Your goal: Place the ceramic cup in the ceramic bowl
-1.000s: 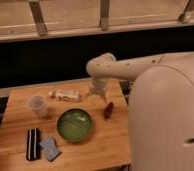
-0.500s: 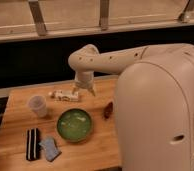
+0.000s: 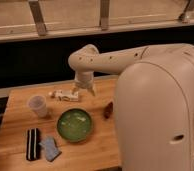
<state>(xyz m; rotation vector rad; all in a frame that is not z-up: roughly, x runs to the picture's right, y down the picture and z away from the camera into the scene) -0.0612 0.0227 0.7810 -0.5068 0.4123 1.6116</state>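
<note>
Next, my gripper grabs the cup by its rim (image 3: 37, 98). Then my gripper places the cup in the green ceramic bowl.
The ceramic cup (image 3: 37, 105) is pale, handleless and upright at the left of the wooden table (image 3: 12, 132). To its right and nearer me lies the ceramic bowl (image 3: 75, 125), green, glossy and with nothing in it. My gripper (image 3: 84, 90) hangs from the white arm above the table's back middle, behind the bowl and to the right of the cup. Its two fingers (image 3: 75, 90) point down, spread apart, with nothing between them.
A small white object (image 3: 63, 95) lies just left of the gripper at the back. A brown item (image 3: 108, 110) sits right of the bowl. A black striped block (image 3: 33, 144) and a blue packet (image 3: 50, 148) lie at the front left. My bulky arm casing (image 3: 155, 115) covers the right side.
The arm has shifted a little left and up over the back of the table, carrying the gripper closer to the white object. The cup and the bowl have not moved.
</note>
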